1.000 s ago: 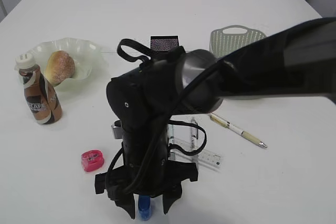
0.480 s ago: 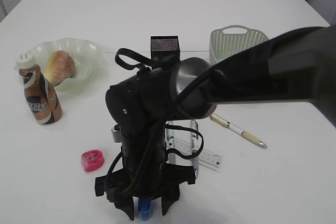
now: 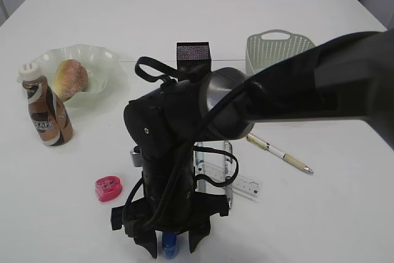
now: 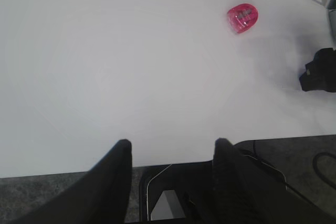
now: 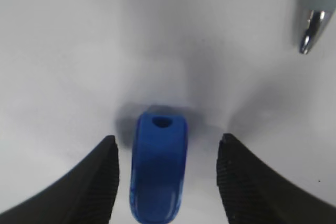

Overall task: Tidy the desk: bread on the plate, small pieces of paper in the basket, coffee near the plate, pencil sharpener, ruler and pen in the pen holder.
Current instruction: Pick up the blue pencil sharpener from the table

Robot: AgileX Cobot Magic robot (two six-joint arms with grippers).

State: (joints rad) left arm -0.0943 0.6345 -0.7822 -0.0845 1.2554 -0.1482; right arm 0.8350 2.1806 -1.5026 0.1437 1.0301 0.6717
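Observation:
My right gripper's fingers are low on either side of the blue pencil sharpener [image 3: 169,246] [image 5: 158,174], so my right gripper closes on it next.
My right gripper [image 3: 172,244] [image 5: 168,141] stands open low over the desk, a finger on each side of a blue pencil sharpener [image 5: 158,174] [image 3: 169,246], with gaps on both sides. A pink pencil sharpener [image 3: 108,189] [image 4: 242,18] lies to its left. The ruler [image 3: 239,181] and pen [image 3: 280,154] lie right of the arm. The bread [image 3: 69,78] rests on the plate [image 3: 98,56], with the coffee [image 3: 44,112] upright in front. Behind stand the pen holder [image 3: 192,52] and basket [image 3: 277,50]. My left gripper [image 4: 172,150] is open and empty at the desk's near edge. The small pieces of paper are out of view.
The right arm [image 3: 295,90] stretches across the middle of the desk and hides part of it. A second pen's silver tip [image 5: 311,31] lies close ahead of the right gripper. Dark floor [image 4: 42,203] shows past the desk edge.
The right arm sank a little, uncovering the pen holder and basket, then held still. Both grippers kept the same opening.

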